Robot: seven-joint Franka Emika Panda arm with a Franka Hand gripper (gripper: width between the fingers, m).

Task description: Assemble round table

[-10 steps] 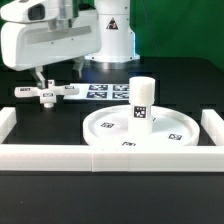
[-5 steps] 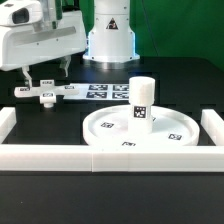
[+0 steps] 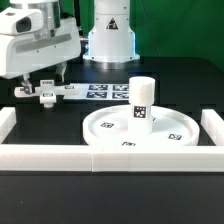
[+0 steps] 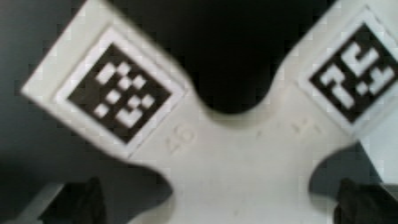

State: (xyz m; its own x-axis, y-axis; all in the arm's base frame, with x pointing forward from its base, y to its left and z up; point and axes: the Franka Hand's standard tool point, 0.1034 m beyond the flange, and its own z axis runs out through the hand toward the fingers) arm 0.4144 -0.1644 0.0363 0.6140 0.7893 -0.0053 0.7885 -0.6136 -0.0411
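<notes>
The foot piece has to go onto the upright post. My gripper needs to grab it by its stem (image 3: pixel 47 84) (image 4: pixel 231 182) to fit it there.
The white round disc (image 3: pixel 138 129) lies flat near the front, and the short cylindrical post (image 3: pixel 141 100) stands upright on it. The flat cross-shaped foot piece (image 3: pixel 47 93) lies on the black table at the exterior view's left. My gripper (image 3: pixel 43 86) is low over it and open, with one finger on each side of it. In the wrist view the foot piece (image 4: pixel 231 160) fills the picture, with two tagged arms spreading away. My gripper (image 4: pixel 222 205) straddles its stem, and the dark fingers (image 4: pixel 80 200) show at both sides. I cannot tell whether the fingers touch it.
The marker board (image 3: pixel 105 91) lies flat just beyond the foot piece toward the exterior view's right. White border rails run along the front (image 3: pixel 110 153), the left (image 3: pixel 8 122) and the right (image 3: pixel 212 128). The robot base (image 3: pixel 110 40) stands at the back.
My arm has moved toward the exterior view's left and come down over the cross-shaped foot piece. The disc and post have not moved.
</notes>
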